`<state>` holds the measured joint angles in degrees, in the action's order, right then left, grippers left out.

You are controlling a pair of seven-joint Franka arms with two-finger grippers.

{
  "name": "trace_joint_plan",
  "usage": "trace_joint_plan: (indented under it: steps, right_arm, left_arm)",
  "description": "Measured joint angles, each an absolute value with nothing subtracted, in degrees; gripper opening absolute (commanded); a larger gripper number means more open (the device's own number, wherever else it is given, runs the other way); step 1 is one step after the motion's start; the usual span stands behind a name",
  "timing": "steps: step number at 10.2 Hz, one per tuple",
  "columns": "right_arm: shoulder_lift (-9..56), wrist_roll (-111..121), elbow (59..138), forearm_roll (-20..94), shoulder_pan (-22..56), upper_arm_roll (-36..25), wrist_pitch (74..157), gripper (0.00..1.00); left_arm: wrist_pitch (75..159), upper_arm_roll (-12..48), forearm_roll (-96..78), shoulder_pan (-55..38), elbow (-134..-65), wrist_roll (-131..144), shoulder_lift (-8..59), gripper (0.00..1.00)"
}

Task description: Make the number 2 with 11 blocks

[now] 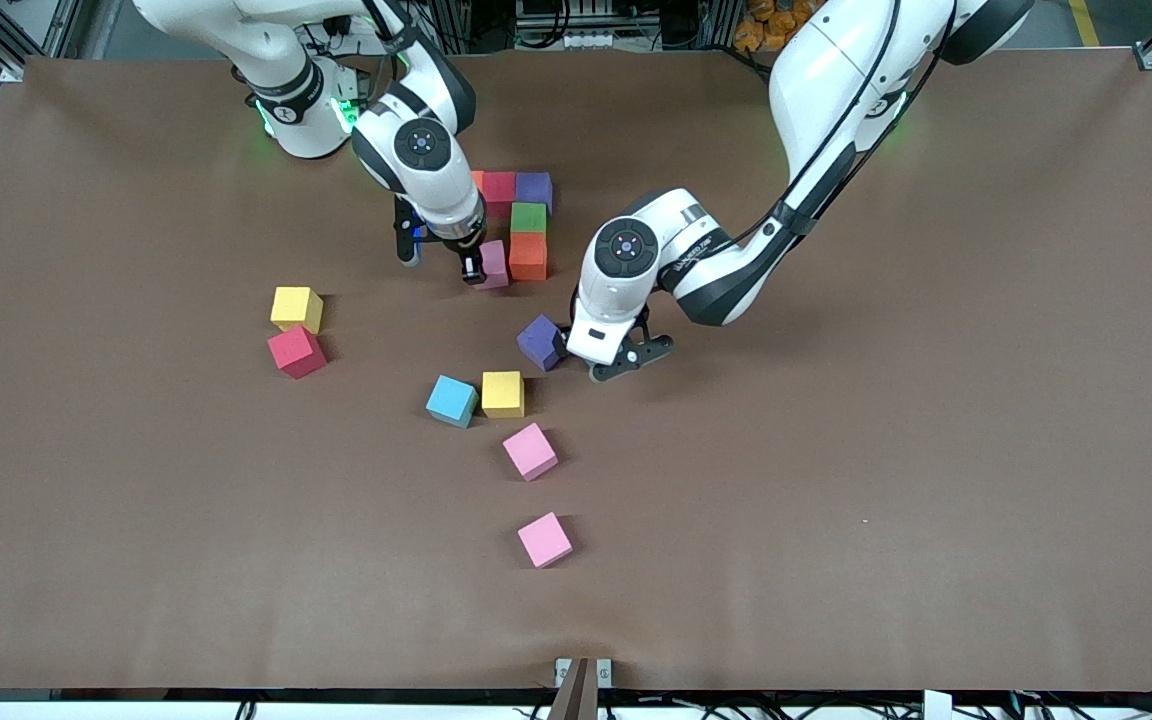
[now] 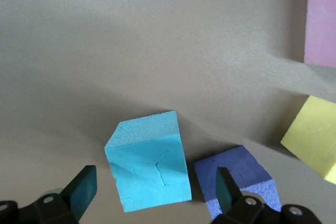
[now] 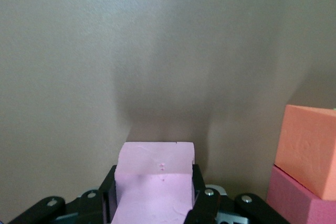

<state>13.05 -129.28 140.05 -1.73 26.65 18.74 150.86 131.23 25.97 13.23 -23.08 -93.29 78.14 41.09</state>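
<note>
I would miss the block if I closed now, as my fingers are above the light blue block's top (image 2: 149, 174), so my left gripper should go lower first and then close.
Part of the number 2 lies near the robots: an orange cube half hidden by the right arm, red (image 1: 499, 186), purple (image 1: 534, 187), green (image 1: 528, 216) and orange (image 1: 528, 256). My right gripper (image 1: 481, 268) is shut on the mauve-pink block (image 1: 493, 262) (image 3: 155, 182), close beside that orange cube (image 3: 310, 150). My left gripper (image 1: 621, 362) (image 2: 155, 190) is open, low, its fingers on either side of a light blue block (image 2: 149, 166) without touching it. That block is hidden under the hand in the front view. A purple block (image 1: 541, 342) (image 2: 236, 169) lies just outside one finger.
Loose on the table: light blue (image 1: 452, 400) and yellow (image 1: 503, 393) cubes side by side, a yellow (image 1: 297, 308) and a red (image 1: 297, 351) cube toward the right arm's end, and two bright pink cubes (image 1: 530, 451) (image 1: 545, 540) nearer the front camera.
</note>
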Motion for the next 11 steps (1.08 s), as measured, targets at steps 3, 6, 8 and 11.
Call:
trace_joint_plan:
  steps: [3, 6, 8, 11]
  right_arm:
    - [13.0, -130.1, 140.4, -1.7, 26.6, 19.4, 150.9, 0.15]
    - [13.0, -130.1, 140.5, -1.7, 26.6, 19.5, 151.0, 0.20]
    - [13.0, -130.2, 140.5, -1.7, 26.6, 19.5, 151.0, 1.00]
    - [13.0, -130.4, 141.0, -1.7, 26.6, 19.5, 150.9, 1.00]
  left_arm:
    - [131.2, 25.9, 13.2, -23.1, -93.5, 79.5, 41.3, 1.00]
    - [133.9, 25.9, 13.2, -23.2, -93.9, 80.3, 42.6, 1.00]
    - [137.1, 25.9, 13.2, -23.3, -94.2, 81.3, 44.5, 1.00]
    - [137.4, 25.9, 13.2, -23.3, -94.2, 81.3, 44.9, 0.94]
